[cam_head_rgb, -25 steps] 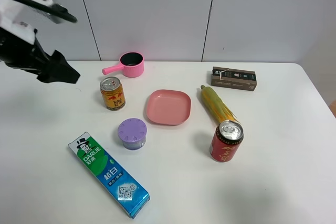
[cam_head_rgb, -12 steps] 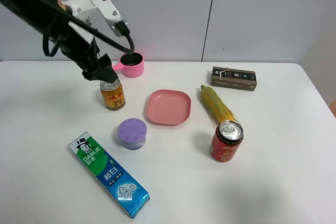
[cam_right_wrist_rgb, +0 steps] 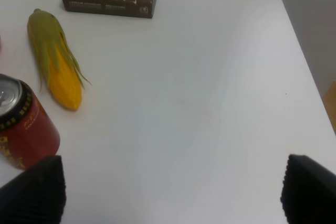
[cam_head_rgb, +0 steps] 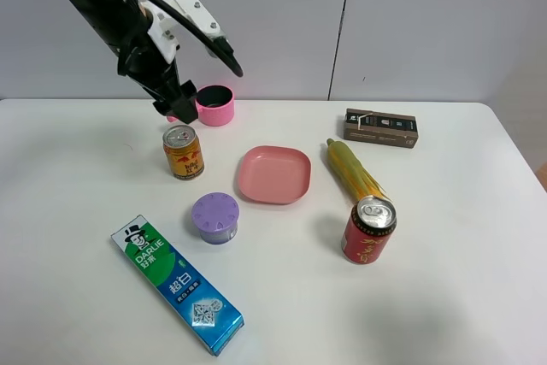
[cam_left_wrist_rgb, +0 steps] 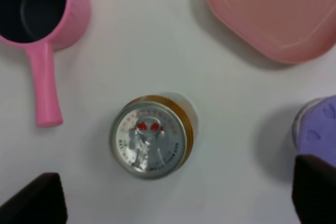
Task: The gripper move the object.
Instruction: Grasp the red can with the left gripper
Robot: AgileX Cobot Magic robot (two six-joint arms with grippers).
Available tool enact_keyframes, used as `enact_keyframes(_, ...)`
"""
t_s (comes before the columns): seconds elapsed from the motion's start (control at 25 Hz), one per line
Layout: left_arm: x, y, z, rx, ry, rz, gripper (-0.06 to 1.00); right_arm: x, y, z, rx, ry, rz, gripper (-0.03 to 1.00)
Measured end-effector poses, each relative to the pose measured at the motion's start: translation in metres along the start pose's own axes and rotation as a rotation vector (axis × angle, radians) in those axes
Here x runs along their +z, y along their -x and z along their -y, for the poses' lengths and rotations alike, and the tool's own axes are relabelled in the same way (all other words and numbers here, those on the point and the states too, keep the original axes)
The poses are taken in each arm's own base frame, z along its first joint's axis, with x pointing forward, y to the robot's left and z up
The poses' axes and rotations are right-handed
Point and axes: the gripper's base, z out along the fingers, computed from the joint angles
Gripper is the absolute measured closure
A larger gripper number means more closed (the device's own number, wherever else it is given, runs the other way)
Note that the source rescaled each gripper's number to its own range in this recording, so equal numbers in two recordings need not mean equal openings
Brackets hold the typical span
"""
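Observation:
The gold-and-orange can is to move onto the pink plate [cam_head_rgb: 273,174], so the robot's left gripper will next grab the can by its upright body [cam_head_rgb: 184,156] below the pull-tab top.
The small gold-and-orange can [cam_head_rgb: 184,152] stands upright on the white table, left of the pink plate. It shows from above in the left wrist view [cam_left_wrist_rgb: 152,137], silver pull-tab top up. My left gripper [cam_head_rgb: 175,102] hangs above and just behind the can, over the pink pot's handle, jaws open and empty; in the left wrist view [cam_left_wrist_rgb: 173,196] its two black fingertips [cam_left_wrist_rgb: 32,199] stand wide apart. My right gripper [cam_right_wrist_rgb: 170,190] is open and empty over the table's right side, and is out of the exterior view.
A pink pot [cam_head_rgb: 214,105], pink plate [cam_head_rgb: 273,174], purple lidded tub [cam_head_rgb: 214,217] and toothpaste box [cam_head_rgb: 177,284] surround the can. The corn cob [cam_head_rgb: 355,173], larger red can [cam_head_rgb: 369,230] and brown box [cam_head_rgb: 381,127] lie to the right.
My left arm swung in from the far left to above the gold can, then shifted a little back toward the pink pot. The can and other things have not moved.

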Motion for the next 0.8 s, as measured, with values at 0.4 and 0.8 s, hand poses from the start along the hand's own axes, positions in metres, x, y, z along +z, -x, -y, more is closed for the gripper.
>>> enact_keyframes(0.4, 0.065, -0.010, -0.010, -0.009, -0.013, -0.091, 0.00, 0.000, 0.000, 0.000, 0.000, 0.000, 0.000, -0.03)
enact_keyframes(0.8, 0.076, -0.024, -0.032, -0.143, 0.010, -0.059, 0.00, 0.000, 0.000, 0.000, 0.000, 0.000, 0.000, -0.03)
